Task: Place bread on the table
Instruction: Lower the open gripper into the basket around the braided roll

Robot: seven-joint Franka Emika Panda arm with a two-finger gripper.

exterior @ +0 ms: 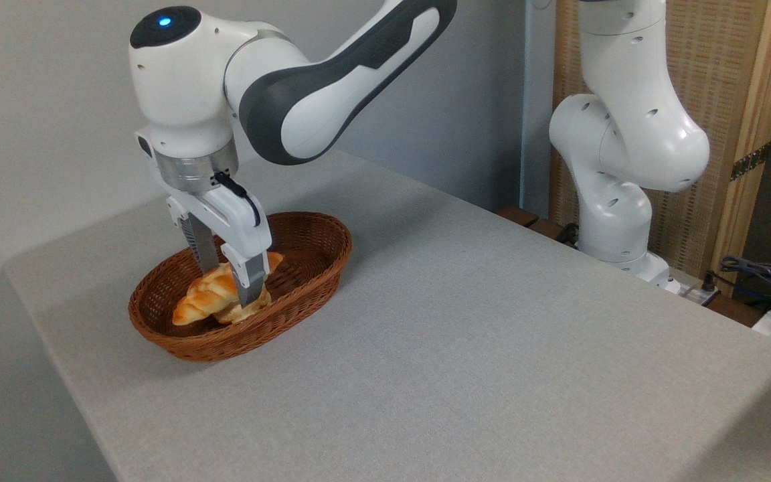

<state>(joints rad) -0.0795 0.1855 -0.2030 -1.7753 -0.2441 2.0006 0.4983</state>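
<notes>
My gripper is to grip the braided loaf by its middle (222, 282) next, to put the bread on the tabletop.
The bread (201, 298), a glossy golden braided loaf, lies inside the brown wicker basket (318, 268) on the left part of the grey table (466, 335). My gripper (228, 284) reaches down into the basket, open, with one finger behind the loaf and one in front of it near its middle. The loaf rests on the basket's floor and its right end shows behind the front finger. I cannot tell whether the fingers (249, 281) touch the crust.
A small pale bun (255, 306) sits in the basket just under the front finger. The arm's white base (620, 201) stands at the table's far right edge, with cables and a wooden screen behind it.
</notes>
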